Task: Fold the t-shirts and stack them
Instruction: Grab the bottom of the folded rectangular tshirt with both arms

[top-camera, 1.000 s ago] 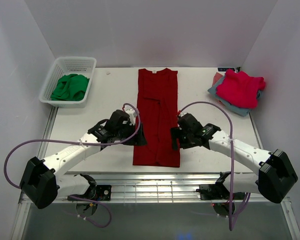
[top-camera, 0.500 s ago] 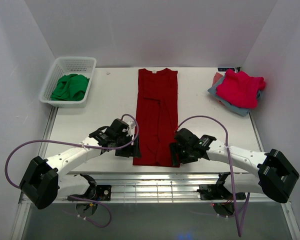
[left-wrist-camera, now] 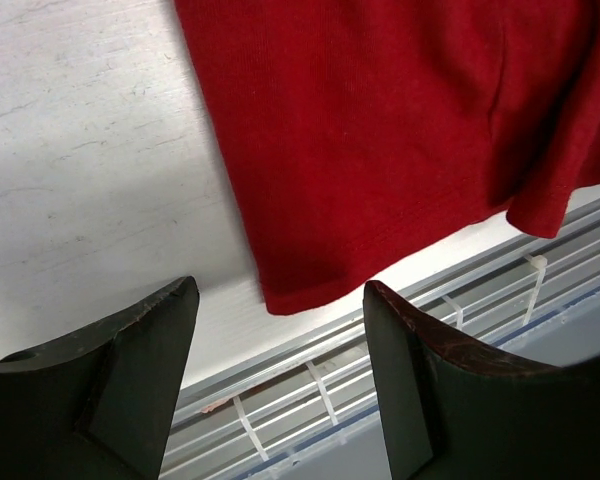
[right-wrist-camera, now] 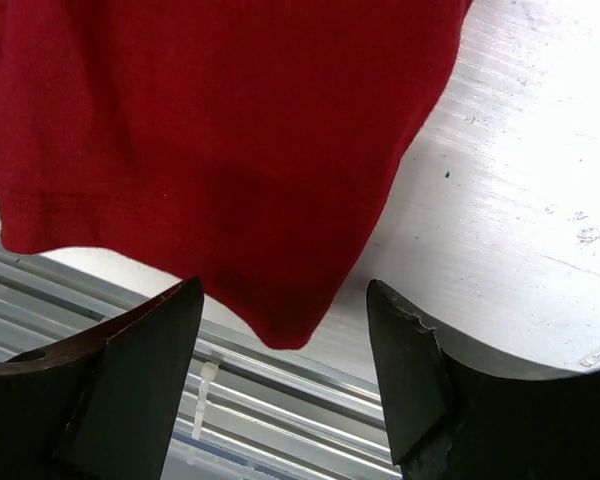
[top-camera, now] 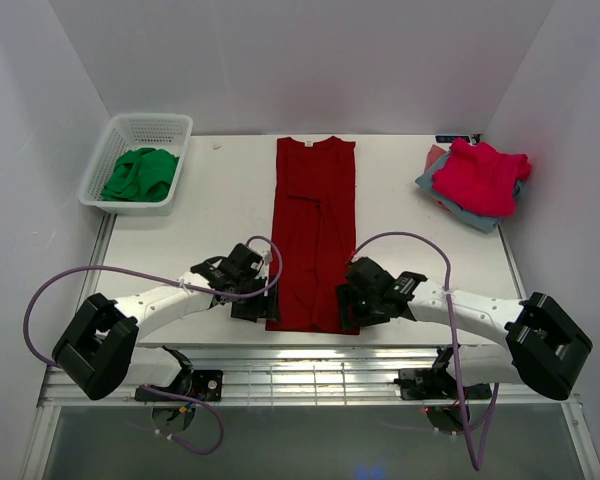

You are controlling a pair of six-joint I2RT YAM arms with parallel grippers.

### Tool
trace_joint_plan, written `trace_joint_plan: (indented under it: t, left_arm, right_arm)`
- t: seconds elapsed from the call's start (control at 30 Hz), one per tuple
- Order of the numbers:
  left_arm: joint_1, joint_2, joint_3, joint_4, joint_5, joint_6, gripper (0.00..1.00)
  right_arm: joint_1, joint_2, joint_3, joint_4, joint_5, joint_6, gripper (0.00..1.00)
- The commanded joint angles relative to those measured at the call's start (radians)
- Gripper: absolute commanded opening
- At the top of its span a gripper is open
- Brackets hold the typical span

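Observation:
The left gripper grips the dark red t-shirt's near hem corner next, opposite my right gripper's corner, to fold the hem toward the collar.
A dark red t-shirt lies as a long narrow strip down the middle of the table, collar at the far end. My left gripper is at the shirt's near left corner, and my right gripper is at its near right corner. In the left wrist view the open gripper frames the hem corner of the shirt without pinching it. In the right wrist view the gripper also stands open around the drooping corner of the shirt. At the back right, a pink-red t-shirt rests on grey-blue folded ones.
A white basket holding green cloth stands at the back left. The shirt's hem reaches the table's near edge, where a metal grid rail runs. White walls close in on three sides.
Both grippers have slid along the shirt's sides toward the near edge and now sit at its bottom corners. The right jaws have narrowed slightly.

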Motion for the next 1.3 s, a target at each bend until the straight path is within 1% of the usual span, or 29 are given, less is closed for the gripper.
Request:
trace_joint_plan:
  t: [0.0, 0.27, 0.4, 0.5, 0.7, 0.73, 0.77, 0.8, 0.83, 0.87, 0.97, 1.0, 1.07, 1.1, 1.2, 1.23, 1.27]
  left_arm:
    - [0.004, 0.001, -0.001, 0.029, -0.009, 0.001, 0.77]
    - [0.002, 0.029, -0.015, 0.053, 0.008, -0.005, 0.77]
    - [0.003, 0.046, -0.018, 0.060, 0.022, -0.012, 0.75]
    - [0.002, 0.055, -0.020, 0.055, 0.028, -0.010, 0.74]
    - [-0.007, 0.096, 0.000, 0.015, 0.028, -0.013, 0.70]
    - [-0.009, 0.099, 0.002, 0.009, 0.025, -0.015, 0.68]
    - [-0.012, 0.101, 0.005, -0.003, 0.016, -0.016, 0.63]
    - [-0.013, 0.106, 0.006, -0.006, 0.013, -0.018, 0.62]
    - [-0.015, 0.107, 0.008, -0.012, 0.007, -0.019, 0.60]
    - [-0.021, 0.109, 0.009, -0.019, 0.002, -0.025, 0.53]
    - [-0.038, 0.119, 0.012, -0.038, -0.024, -0.036, 0.42]
    - [-0.042, 0.123, 0.012, -0.039, -0.033, -0.038, 0.32]
    - [-0.050, 0.135, 0.014, -0.037, -0.036, -0.038, 0.24]
    - [-0.052, 0.138, 0.014, -0.034, -0.035, -0.038, 0.17]
    - [-0.055, 0.132, 0.015, -0.020, -0.030, -0.032, 0.09]
    - [-0.055, 0.126, 0.018, -0.020, -0.038, -0.030, 0.06]
    - [-0.055, 0.106, 0.034, -0.019, -0.045, -0.030, 0.05]
  right_arm:
    - [0.005, 0.021, 0.008, 0.053, 0.017, -0.002, 0.72]
    - [0.007, 0.081, 0.012, 0.111, 0.009, -0.002, 0.71]
    - [0.008, 0.111, 0.028, 0.102, 0.009, -0.010, 0.68]
    - [0.011, 0.102, 0.031, 0.082, 0.019, -0.010, 0.68]
    - [0.014, 0.064, 0.017, 0.034, 0.039, 0.004, 0.68]
    - [0.014, 0.061, 0.015, 0.028, 0.040, 0.007, 0.68]
    - [0.014, 0.059, 0.012, 0.027, 0.040, 0.010, 0.68]
    - [0.014, 0.058, 0.006, 0.024, 0.040, 0.012, 0.67]
    - [0.017, 0.058, 0.005, 0.024, 0.039, 0.015, 0.63]
    - [0.016, 0.059, 0.000, 0.025, 0.036, 0.015, 0.60]
    - [0.016, 0.072, -0.003, 0.034, 0.022, 0.010, 0.49]
    - [0.016, 0.082, -0.002, 0.036, 0.020, 0.006, 0.43]
    - [0.017, 0.096, 0.000, 0.042, 0.009, -0.001, 0.36]
    - [0.017, 0.105, 0.005, 0.042, 0.006, -0.005, 0.28]
    - [0.019, 0.118, 0.021, 0.024, 0.009, -0.011, 0.11]
    - [0.020, 0.118, 0.029, 0.016, 0.017, -0.014, 0.10]
    - [0.020, 0.118, 0.046, 0.002, 0.022, -0.021, 0.10]
